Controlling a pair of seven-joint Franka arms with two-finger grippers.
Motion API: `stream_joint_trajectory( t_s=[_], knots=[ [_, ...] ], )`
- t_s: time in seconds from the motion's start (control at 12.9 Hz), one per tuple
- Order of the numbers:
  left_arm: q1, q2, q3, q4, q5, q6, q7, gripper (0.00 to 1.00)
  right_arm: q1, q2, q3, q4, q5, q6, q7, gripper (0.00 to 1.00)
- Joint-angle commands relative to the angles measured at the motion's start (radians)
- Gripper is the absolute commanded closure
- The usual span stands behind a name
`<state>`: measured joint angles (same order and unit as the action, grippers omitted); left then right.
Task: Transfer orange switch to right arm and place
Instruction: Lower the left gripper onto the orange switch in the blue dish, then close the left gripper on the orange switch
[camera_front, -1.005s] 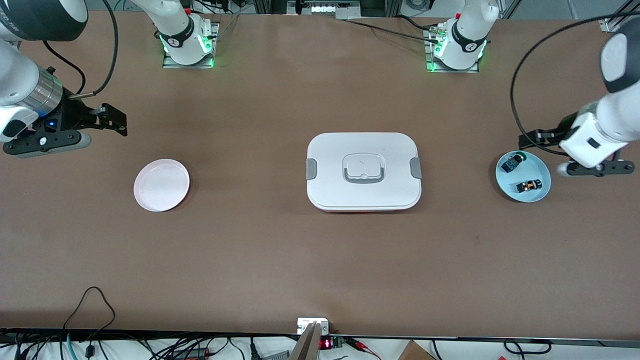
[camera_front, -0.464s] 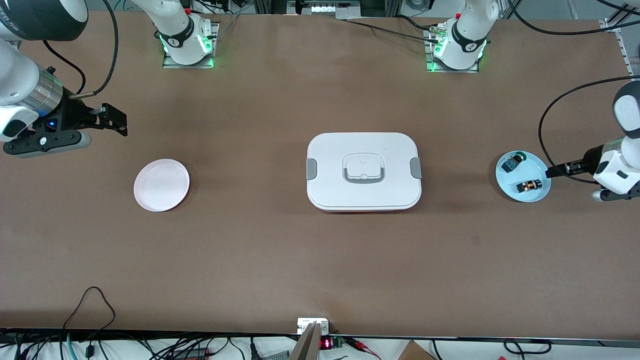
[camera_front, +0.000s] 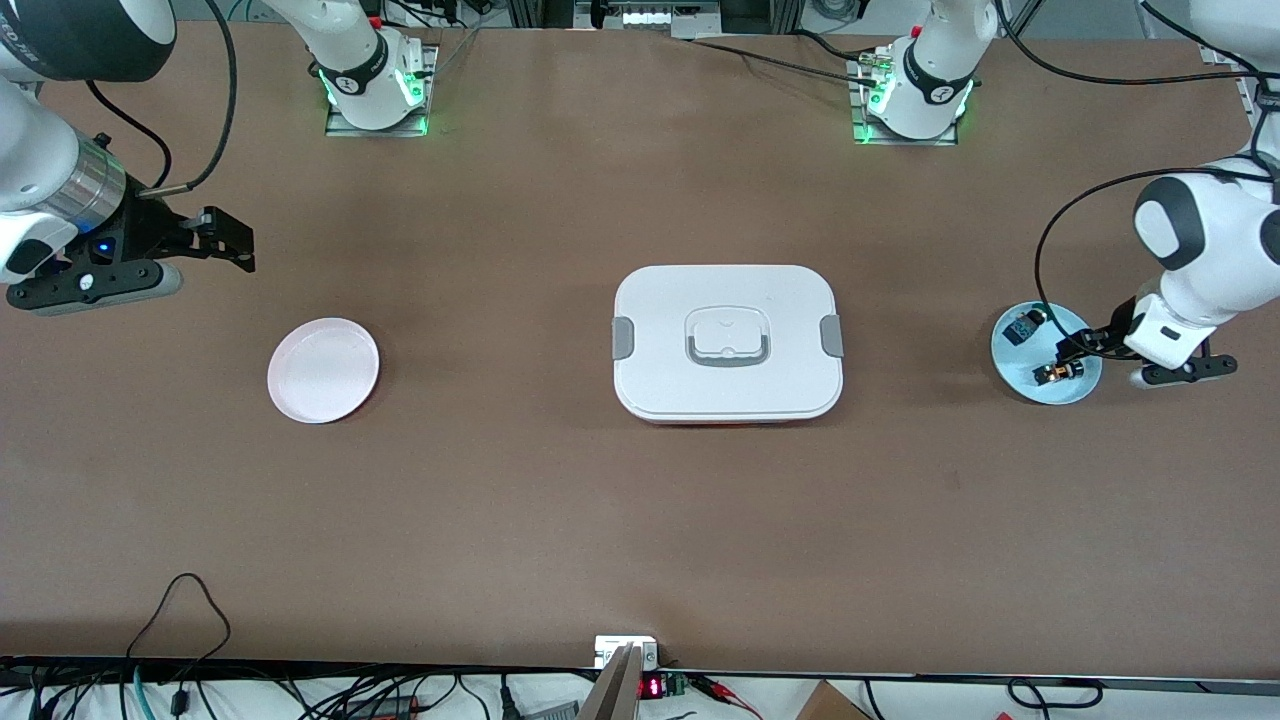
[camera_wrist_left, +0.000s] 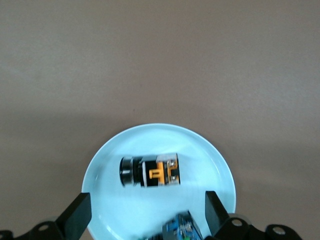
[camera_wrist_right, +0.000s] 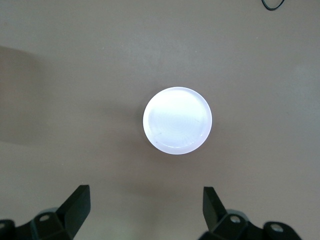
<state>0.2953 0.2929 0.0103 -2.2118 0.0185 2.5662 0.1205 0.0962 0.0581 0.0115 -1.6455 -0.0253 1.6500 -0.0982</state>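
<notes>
Next, my left gripper grabs the switch by its black knob (camera_wrist_left: 127, 171) and opposite end, which leaves the switch's orange middle (camera_wrist_left: 159, 173) free for the right arm.
The orange switch (camera_front: 1058, 373) lies on its side on the light blue plate (camera_front: 1030, 384) at the left arm's end of the table; it also shows in the left wrist view (camera_wrist_left: 152, 171). A similar black part with a blue face (camera_front: 1020, 328) lies on the same plate, farther from the front camera. My left gripper (camera_front: 1072, 350) is open over the plate, its fingers (camera_wrist_left: 77, 218) standing on either side above it, touching nothing. My right gripper (camera_front: 228, 238) is open and empty, waiting in the air at the right arm's end, over the table above the pink plate (camera_front: 323, 369).
A white lidded box (camera_front: 727, 342) with grey latches stands at the middle of the table. The pink plate (camera_wrist_right: 177, 120) is empty in the right wrist view. Cables run along the front edge.
My left arm has swung out toward the table's end and back, and its gripper has come down over the blue plate near the orange switch. The right arm has not moved.
</notes>
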Motion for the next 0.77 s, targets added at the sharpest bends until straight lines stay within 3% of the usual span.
stream_joint_trajectory(
  t_s=[0.0,0.7],
  knots=[
    [0.011,0.083,-0.009,-0.005,-0.008,0.132,0.068,0.00,0.000,-0.004,0.004,0.009,0.007,-0.004,0.014,0.00],
    [0.053,0.164,-0.023,-0.008,-0.008,0.203,0.085,0.00,0.000,-0.004,0.004,0.009,0.007,-0.004,0.014,0.00]
  ],
)
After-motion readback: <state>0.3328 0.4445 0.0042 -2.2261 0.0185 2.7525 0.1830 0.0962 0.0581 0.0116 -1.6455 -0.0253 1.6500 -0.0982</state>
